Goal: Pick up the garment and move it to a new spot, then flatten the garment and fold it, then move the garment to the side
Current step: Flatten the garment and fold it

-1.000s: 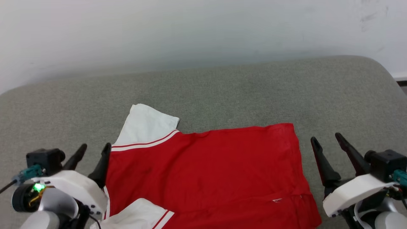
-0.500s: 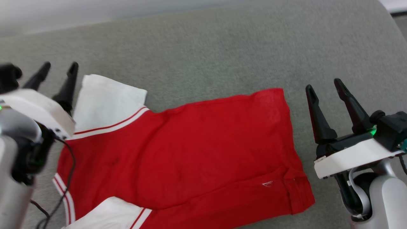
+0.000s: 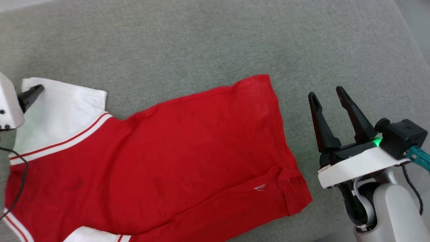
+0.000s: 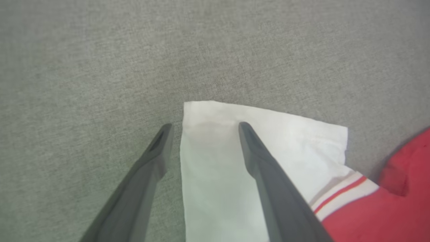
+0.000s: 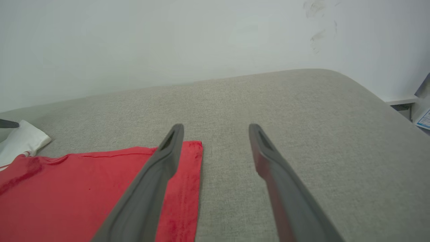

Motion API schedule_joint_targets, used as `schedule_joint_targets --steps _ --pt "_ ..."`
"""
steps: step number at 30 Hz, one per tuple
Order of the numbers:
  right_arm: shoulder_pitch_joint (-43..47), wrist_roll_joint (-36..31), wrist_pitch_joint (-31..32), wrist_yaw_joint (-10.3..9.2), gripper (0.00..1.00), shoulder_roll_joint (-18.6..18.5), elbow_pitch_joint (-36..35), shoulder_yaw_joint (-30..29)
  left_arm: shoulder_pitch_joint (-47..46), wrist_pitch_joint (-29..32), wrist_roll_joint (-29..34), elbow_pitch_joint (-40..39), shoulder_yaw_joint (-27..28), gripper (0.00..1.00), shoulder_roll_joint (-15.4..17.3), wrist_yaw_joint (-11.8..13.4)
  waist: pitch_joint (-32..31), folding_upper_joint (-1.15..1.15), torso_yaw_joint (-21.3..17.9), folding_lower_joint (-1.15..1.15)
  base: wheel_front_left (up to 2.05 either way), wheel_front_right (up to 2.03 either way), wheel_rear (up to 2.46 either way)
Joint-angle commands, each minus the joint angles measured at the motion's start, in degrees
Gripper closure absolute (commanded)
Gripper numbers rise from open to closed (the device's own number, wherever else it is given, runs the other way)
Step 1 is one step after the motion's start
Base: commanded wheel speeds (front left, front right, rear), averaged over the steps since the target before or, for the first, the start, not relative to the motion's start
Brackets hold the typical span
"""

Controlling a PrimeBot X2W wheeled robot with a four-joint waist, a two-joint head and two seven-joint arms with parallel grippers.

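My left gripper pinches the far white sleeve by its free outer corner (image 3: 30,84) next, since the rest of the sleeve (image 3: 60,117) lies flat on the cushion.
The garment (image 3: 174,151) is a red shirt with white sleeves, spread flat on a grey cushion. Its hem faces right and its upper white sleeve (image 3: 57,114) lies at the left. My left gripper (image 4: 205,127) hangs open above that sleeve's far corner. One finger is over the white cloth and the other over the cushion, and nothing is between them. One of its fingertips (image 3: 32,94) shows at the head view's left edge. My right gripper (image 3: 326,93) stands open and empty just right of the hem (image 5: 195,151), clear of the cloth.
The grey cushion (image 3: 201,43) stretches far beyond the shirt. Its rounded right edge (image 5: 386,101) drops off near a white wall (image 5: 168,43). A thin black cable (image 3: 20,181) from my left arm hangs over the shirt's left shoulder.
The head camera has tipped down and the wall has almost left the picture. My left gripper has moved from beside the shoulder out over the sleeve's far corner. The right gripper stays by the hem.
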Motion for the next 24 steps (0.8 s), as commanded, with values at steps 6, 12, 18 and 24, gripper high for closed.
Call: schedule_joint_targets --steps 6,12,18,24 --pt "-1.2 1.3 -1.1 -0.02 0.00 0.6 2.1 0.9 -0.4 8.3 -3.0 2.6 -1.1 0.00 0.7 2.0 2.0 0.00 -1.9 -0.01 0.00 0.00 0.00" --pt "-1.7 2.5 -0.4 -0.02 0.00 0.7 3.5 1.3 2.6 13.2 -5.2 4.4 -3.2 0.76 -2.2 4.1 1.9 0.00 -2.5 -0.01 0.00 0.00 0.00" --pt "-2.3 5.3 1.8 -0.02 0.00 -0.3 5.1 0.7 2.3 7.9 -4.0 5.0 -2.8 1.00 -4.0 3.5 0.2 0.00 -1.7 -0.01 0.00 0.00 0.00" --pt "-5.3 8.6 8.2 -0.02 0.00 -2.2 8.6 0.1 -1.1 0.2 -1.3 5.0 -2.3 1.00 -5.4 1.4 -2.0 0.00 0.8 -0.01 0.00 0.00 0.00"
